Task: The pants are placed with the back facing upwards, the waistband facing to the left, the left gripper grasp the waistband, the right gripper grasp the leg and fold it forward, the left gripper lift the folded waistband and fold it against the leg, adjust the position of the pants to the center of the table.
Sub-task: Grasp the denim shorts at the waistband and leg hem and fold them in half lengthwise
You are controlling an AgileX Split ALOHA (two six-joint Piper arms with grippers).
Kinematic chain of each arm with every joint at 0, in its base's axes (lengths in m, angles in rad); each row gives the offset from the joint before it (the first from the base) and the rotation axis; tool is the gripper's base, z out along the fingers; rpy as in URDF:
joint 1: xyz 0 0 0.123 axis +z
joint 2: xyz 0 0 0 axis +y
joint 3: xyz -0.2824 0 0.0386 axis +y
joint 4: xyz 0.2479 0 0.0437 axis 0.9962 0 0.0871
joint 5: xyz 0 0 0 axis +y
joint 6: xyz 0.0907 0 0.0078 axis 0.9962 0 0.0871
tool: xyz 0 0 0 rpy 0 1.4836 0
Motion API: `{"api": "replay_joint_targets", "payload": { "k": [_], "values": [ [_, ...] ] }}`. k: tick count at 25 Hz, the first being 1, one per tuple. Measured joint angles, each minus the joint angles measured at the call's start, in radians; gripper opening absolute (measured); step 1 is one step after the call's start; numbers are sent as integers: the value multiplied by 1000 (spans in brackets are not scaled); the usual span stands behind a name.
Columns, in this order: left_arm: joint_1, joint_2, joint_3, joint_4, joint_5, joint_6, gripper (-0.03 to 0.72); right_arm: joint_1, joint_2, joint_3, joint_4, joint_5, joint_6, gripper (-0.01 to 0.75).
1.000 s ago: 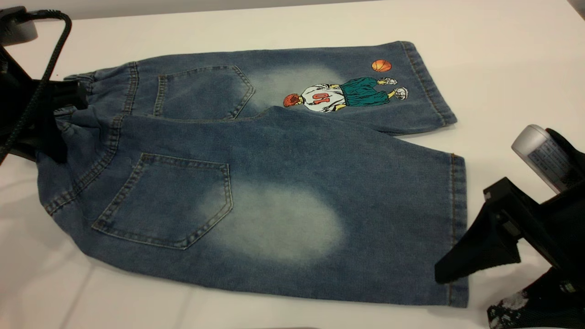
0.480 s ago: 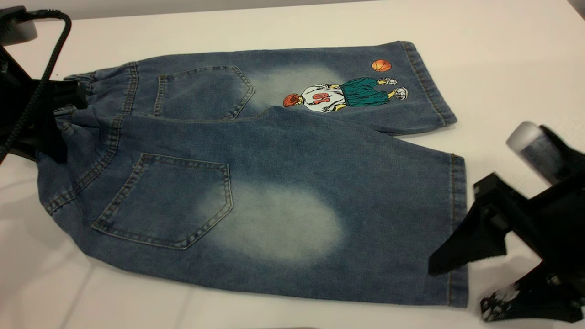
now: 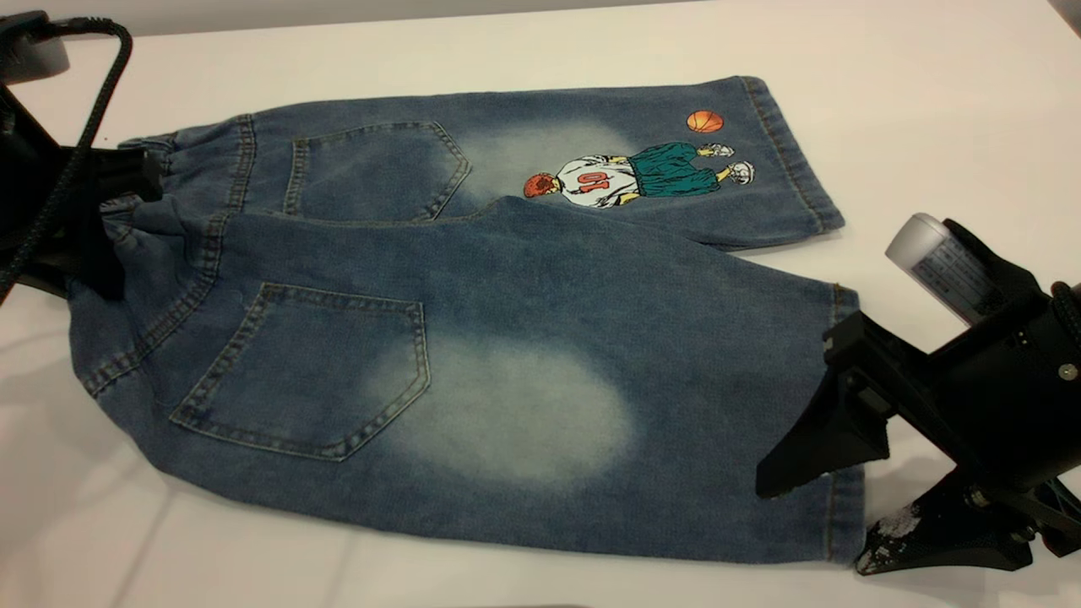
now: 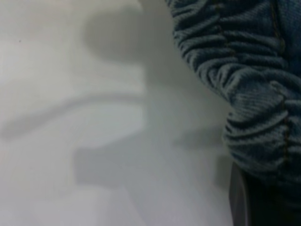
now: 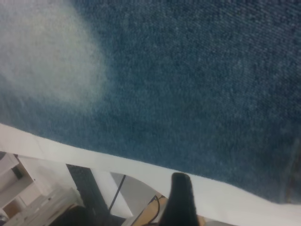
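Next, my right gripper grabs the patched leg by its outer edge (image 3: pixel 795 551) beside the hem to fold it forward over the printed leg.
The pants (image 3: pixel 507 279) lie flat on the table (image 3: pixel 912 93), back pockets up, with the waistband (image 3: pixel 152 329) at the left. My left gripper (image 3: pixel 110 228) is shut on the waistband, and the ruffled band (image 4: pixel 254 94) bunches beside its finger (image 4: pixel 237 200). The leg (image 3: pixel 524 414) with the pale oval patch lies nearest the camera. At its hem my right gripper (image 3: pixel 815 519) stands open. Its upper finger hangs over the denim, while the white-scuffed lower finger is by the hem's near corner. One dark finger (image 5: pixel 181 197) shows past the leg's edge.
The printed leg (image 3: pixel 642 173) lies on the far side. A thick black cable (image 3: pixel 101 76) loops above the left gripper. The table's near edge (image 5: pixel 94 157) runs close to the leg, with cables and frame parts below it.
My right gripper has moved left and forward, so its upper finger now overlaps the leg hem. The left gripper and the pants have not moved.
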Motion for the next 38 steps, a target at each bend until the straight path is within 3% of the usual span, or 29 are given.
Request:
{"api": "replay_joint_targets", "payload": {
  "k": [6, 12, 14, 19, 21, 25, 33, 38],
  "values": [
    [0, 0, 0, 0, 0, 0, 87, 2, 14, -38, -5, 5, 13, 509],
    [0, 0, 0, 0, -1, 0, 88, 2, 98, -83, -4, 122, 15, 468],
    [0, 0, 0, 0, -1, 0, 88, 2, 105, -89, -5, 124, 15, 394],
    [0, 0, 0, 0, 0, 0, 89, 2, 112, -100, -3, 90, 15, 103],
    [0, 0, 0, 0, 0, 0, 89, 2, 112, -107, -3, 86, 15, 46],
    [0, -5, 0, 0, 9, 0, 89, 2, 118, -140, -3, 146, 15, 38],
    [0, -122, 0, 1, 110, 0, 89, -27, 95, -254, -7, 453, 37, 38],
    [0, -159, -10, -3, 171, -43, 89, -75, 54, -376, -12, 480, 132, 38]
  ]
}}
